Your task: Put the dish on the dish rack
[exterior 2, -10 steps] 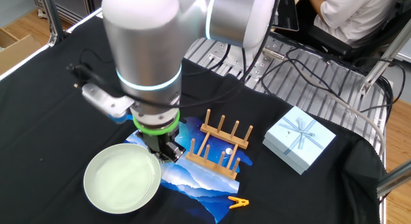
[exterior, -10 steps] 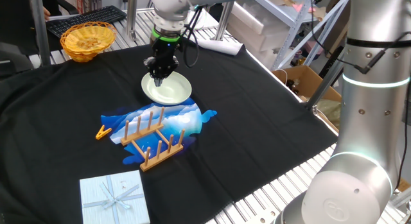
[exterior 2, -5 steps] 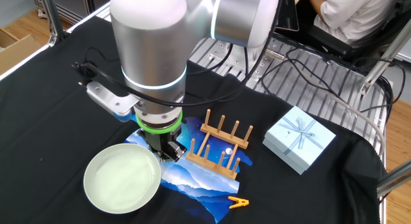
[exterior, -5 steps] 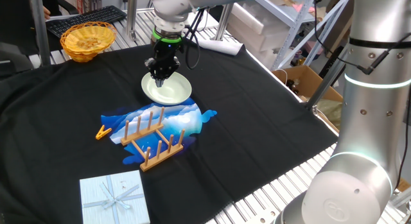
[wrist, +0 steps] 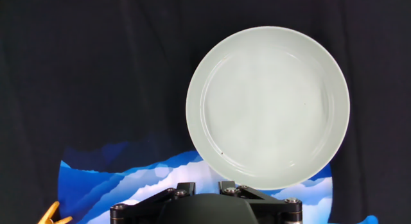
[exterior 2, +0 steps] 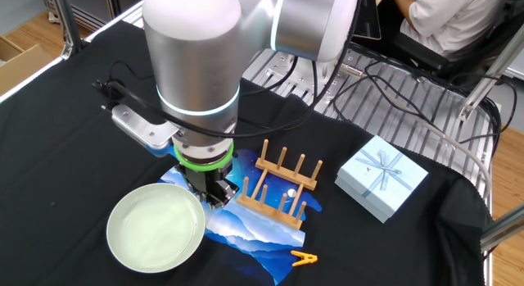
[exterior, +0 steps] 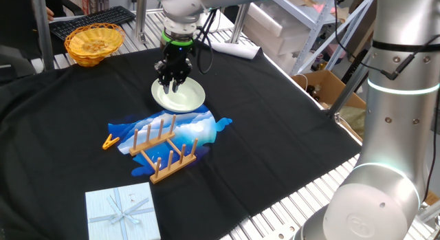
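The dish is much wider than my open fingers, so my gripper will next pinch it by its thin raised rim (wrist: 226,174).
The dish (exterior: 185,99) is a pale green-white plate lying flat on the black cloth, its near rim over a blue patterned cloth. It also shows in the other fixed view (exterior 2: 155,233) and in the hand view (wrist: 268,107). The wooden dish rack (exterior: 161,152) stands on the blue cloth, nearer the table's front, and also shows in the other fixed view (exterior 2: 282,188). My gripper (exterior: 172,82) hangs just above the dish's rim, fingers nearly closed and empty. In the other fixed view my gripper (exterior 2: 214,194) is over the dish's far rim. The hand view shows my gripper's (wrist: 205,185) fingertips too.
A blue patterned cloth (exterior: 196,130) lies under the rack. An orange clothespin (exterior: 110,141) lies left of the rack. A pale blue gift box (exterior: 122,211) sits at the front left. A yellow wicker basket (exterior: 94,42) stands at the back left.
My gripper's fingers have opened slightly above the dish's rim. The arm has shifted slightly. The dish and the rack have not moved.
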Robot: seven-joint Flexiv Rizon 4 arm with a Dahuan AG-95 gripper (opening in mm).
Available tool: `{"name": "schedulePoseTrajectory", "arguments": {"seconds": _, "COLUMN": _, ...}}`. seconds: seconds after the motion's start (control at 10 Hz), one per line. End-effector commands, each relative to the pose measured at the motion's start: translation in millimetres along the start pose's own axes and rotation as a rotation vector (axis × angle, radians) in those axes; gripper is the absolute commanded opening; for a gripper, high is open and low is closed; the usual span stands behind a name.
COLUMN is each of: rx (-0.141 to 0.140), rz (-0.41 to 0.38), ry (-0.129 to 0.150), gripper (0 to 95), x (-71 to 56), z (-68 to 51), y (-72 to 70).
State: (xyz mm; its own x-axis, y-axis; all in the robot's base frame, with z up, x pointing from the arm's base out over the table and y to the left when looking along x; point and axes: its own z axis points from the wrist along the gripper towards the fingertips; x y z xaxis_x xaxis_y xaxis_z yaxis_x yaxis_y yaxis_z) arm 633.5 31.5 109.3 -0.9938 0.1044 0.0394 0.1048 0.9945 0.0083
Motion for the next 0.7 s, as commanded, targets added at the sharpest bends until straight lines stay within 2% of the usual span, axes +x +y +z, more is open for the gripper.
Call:
{"name": "schedulePoseTrajectory", "arguments": {"seconds": 0.1, "rx": 0.002, "rz": -0.001, "ry": 0.007, "gripper": 19.0, "x": -1.3, "z": 0.3, "y": 0.2}}
{"name": "schedulePoseTrajectory", "arguments": {"seconds": 0.3, "rx": 0.001, "rz": -0.005, "ry": 0.002, "gripper": 19.0, "x": -1.3, "z": 0.3, "y": 0.2}}
{"name": "schedulePoseTrajectory", "arguments": {"seconds": 0.4, "rx": 0.008, "rz": -0.006, "ry": -0.006, "gripper": 38.0, "x": -1.3, "z": 0.3, "y": 0.2}}
{"name": "schedulePoseTrajectory", "arguments": {"seconds": 0.7, "rx": 0.012, "rz": -0.011, "ry": -0.022, "gripper": 38.0, "x": -1.3, "z": 0.3, "y": 0.2}}
